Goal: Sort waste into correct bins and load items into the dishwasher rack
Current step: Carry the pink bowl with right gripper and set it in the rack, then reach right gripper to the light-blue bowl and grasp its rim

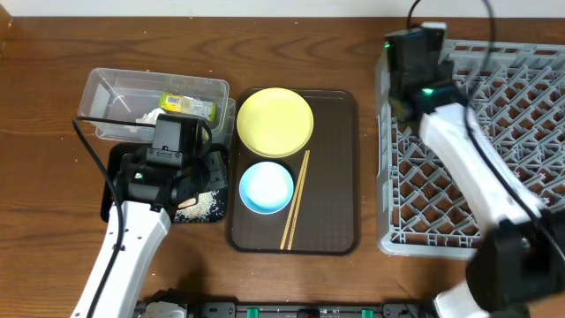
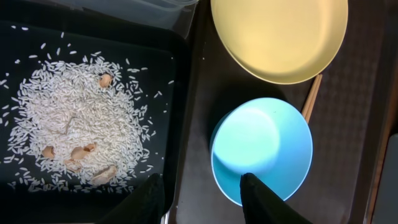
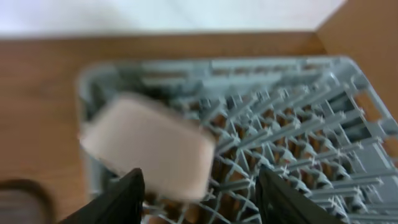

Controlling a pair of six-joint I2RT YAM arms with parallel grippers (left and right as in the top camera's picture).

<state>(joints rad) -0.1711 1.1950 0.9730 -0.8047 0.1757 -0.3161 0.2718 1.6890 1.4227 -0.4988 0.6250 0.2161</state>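
The right gripper grabs the blue bowl by its rim on the chopsticks side next, so its body stays free to tilt into the rack (image 3: 298, 124).
My left gripper (image 2: 200, 190) is open and empty, low over the edge between the black tray (image 2: 155, 43) and the brown serving tray; its right finger is over the rim of the pale blue bowl (image 2: 261, 146). Rice scraps (image 2: 81, 118) lie in the black tray. The yellow plate (image 1: 274, 121), blue bowl (image 1: 266, 187) and chopsticks (image 1: 296, 199) are on the brown tray. The clear tub (image 1: 106, 88) holds the snack wrapper (image 1: 187, 105) and white paper (image 1: 146, 117). My right gripper (image 3: 199, 182) is open over the far-left corner of the grey rack (image 3: 298, 124), above a blurred pale block-like object (image 3: 149, 146). The green cup is out of view.
The brown serving tray (image 1: 331, 177) lies between the black tray (image 1: 110, 208) and the rack (image 1: 494, 177). My right arm (image 1: 477, 177) stretches across the rack from the front right. The wooden table edge runs along the back.
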